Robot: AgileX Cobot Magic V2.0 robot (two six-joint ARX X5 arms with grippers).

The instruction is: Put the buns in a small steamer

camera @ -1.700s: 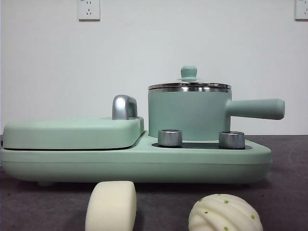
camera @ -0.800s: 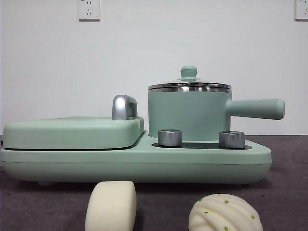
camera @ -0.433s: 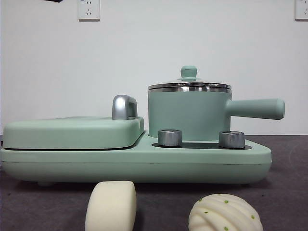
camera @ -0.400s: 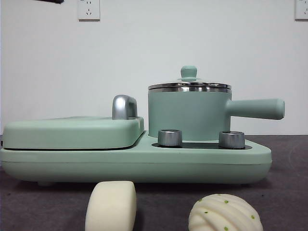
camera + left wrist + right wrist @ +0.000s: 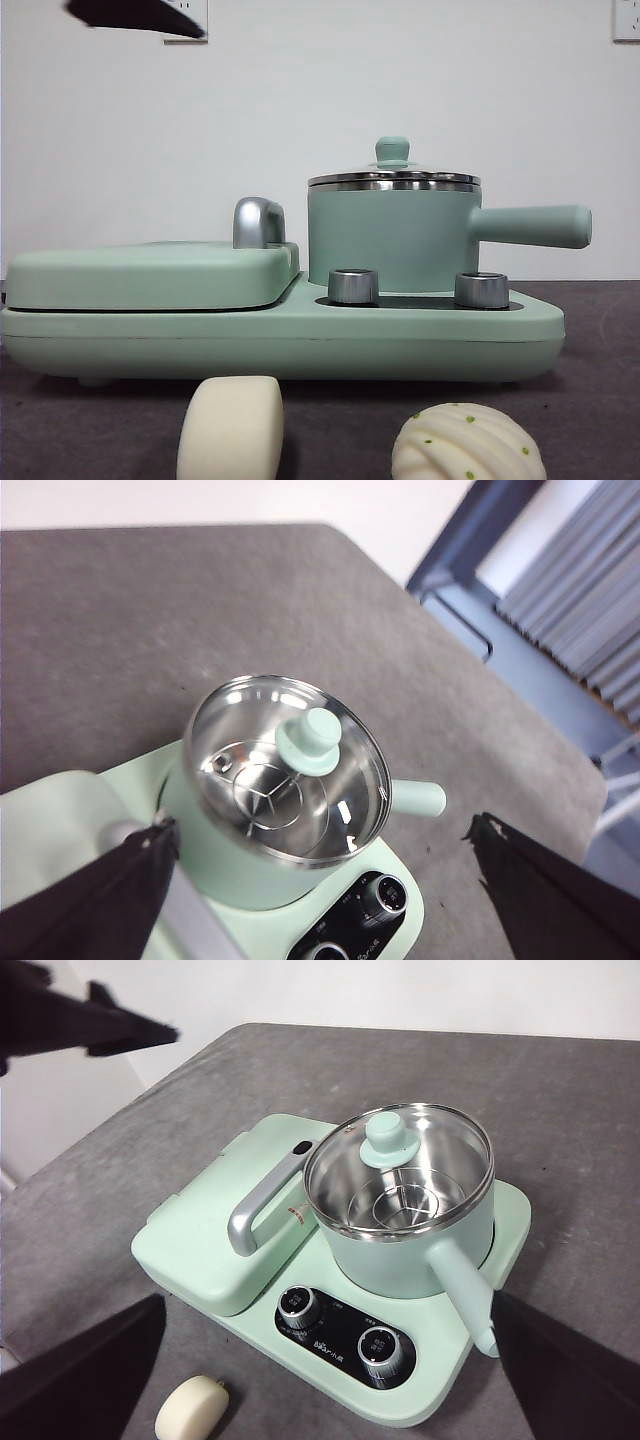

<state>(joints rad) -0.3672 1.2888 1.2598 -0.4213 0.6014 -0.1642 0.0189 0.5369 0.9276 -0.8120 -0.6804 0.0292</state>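
Note:
My left gripper will next take hold of the glass lid by its green knob, so that it can uncover the small steamer for the buns.
The smooth oblong bun and the ridged, green-specked bun lie on the grey table in front of the appliance. The smooth bun also shows in the right wrist view. The small steamer stands on the appliance's right half with its green-knobbed glass lid on. My left gripper is open and empty, high above the steamer. It shows as a black tip in the front view. My right gripper is open and empty, high above the steamer.
The flat griddle lid with its chrome handle fills the appliance's left half. Two steel knobs sit in front of the pot. The pot's straight handle points right. The table edge lies beyond the pot handle.
A black arm tip has come into the front view at the top left and grown larger. The buns, the pot and the lid have not moved.

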